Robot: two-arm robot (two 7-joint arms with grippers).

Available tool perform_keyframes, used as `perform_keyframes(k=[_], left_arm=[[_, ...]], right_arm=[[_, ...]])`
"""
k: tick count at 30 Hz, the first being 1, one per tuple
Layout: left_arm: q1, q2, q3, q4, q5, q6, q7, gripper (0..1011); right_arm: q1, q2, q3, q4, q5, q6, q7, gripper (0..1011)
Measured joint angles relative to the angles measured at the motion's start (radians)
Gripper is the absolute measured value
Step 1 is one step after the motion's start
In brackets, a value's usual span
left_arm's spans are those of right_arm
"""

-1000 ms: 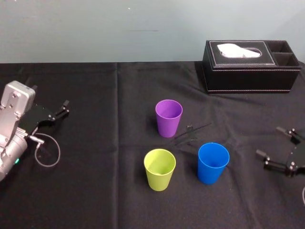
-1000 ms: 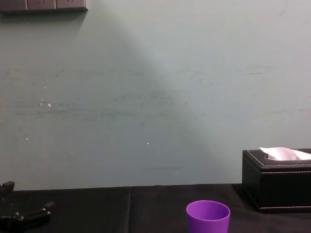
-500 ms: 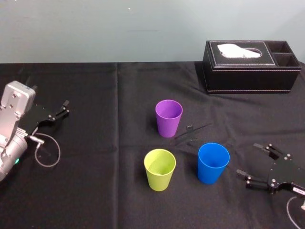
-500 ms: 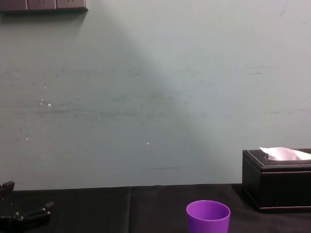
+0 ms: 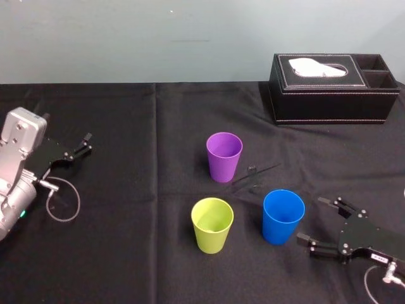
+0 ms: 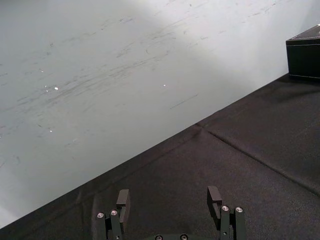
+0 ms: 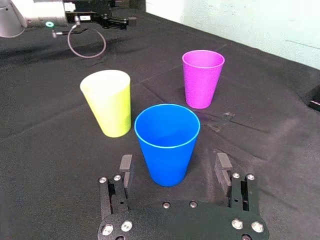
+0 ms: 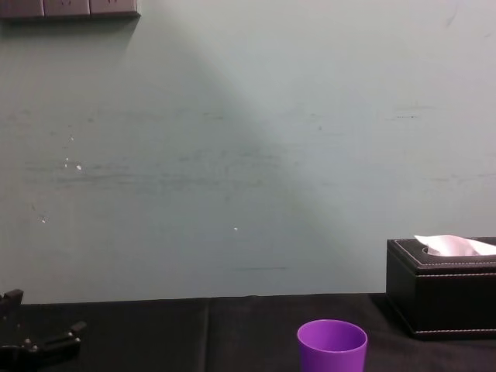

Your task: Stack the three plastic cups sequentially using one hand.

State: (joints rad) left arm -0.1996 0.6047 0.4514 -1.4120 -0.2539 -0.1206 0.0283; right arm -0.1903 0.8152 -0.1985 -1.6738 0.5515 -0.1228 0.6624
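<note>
The right gripper grabs the blue cup by its outer side [image 7: 168,162] next, to stack it into the purple cup [image 7: 201,82].
Three cups stand upright on the black cloth: a purple cup [image 5: 224,155] [image 7: 203,77] [image 8: 332,345] at the back, a yellow-green cup [image 5: 212,223] [image 7: 107,100] at the front left and a blue cup [image 5: 283,215] [image 7: 167,135] at the front right. My right gripper [image 5: 313,220] [image 7: 174,165] is open just right of the blue cup. Its fingers [image 7: 223,166] point toward the cup but are still short of it. My left gripper [image 5: 87,142] [image 6: 168,196] rests open and empty at the far left.
A black tissue box [image 5: 332,88] [image 8: 442,287] stands at the back right. A thin black strip [image 5: 253,177] lies on the cloth between the purple and blue cups. A cable loop [image 5: 63,202] hangs beside the left arm.
My right gripper has come in from the right edge, moving left and toward the table's front until it almost reached the blue cup, still open. The cups and left arm have not moved.
</note>
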Motion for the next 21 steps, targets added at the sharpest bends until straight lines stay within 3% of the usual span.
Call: perform_keyframes(k=[21], left_arm=[[0.000, 0.000, 0.000, 0.000, 0.000, 0.000, 0.000, 1011]], right_arm=[[0.088, -0.047, -0.070, 0.048, -0.014, 0.025, 0.012, 1000]])
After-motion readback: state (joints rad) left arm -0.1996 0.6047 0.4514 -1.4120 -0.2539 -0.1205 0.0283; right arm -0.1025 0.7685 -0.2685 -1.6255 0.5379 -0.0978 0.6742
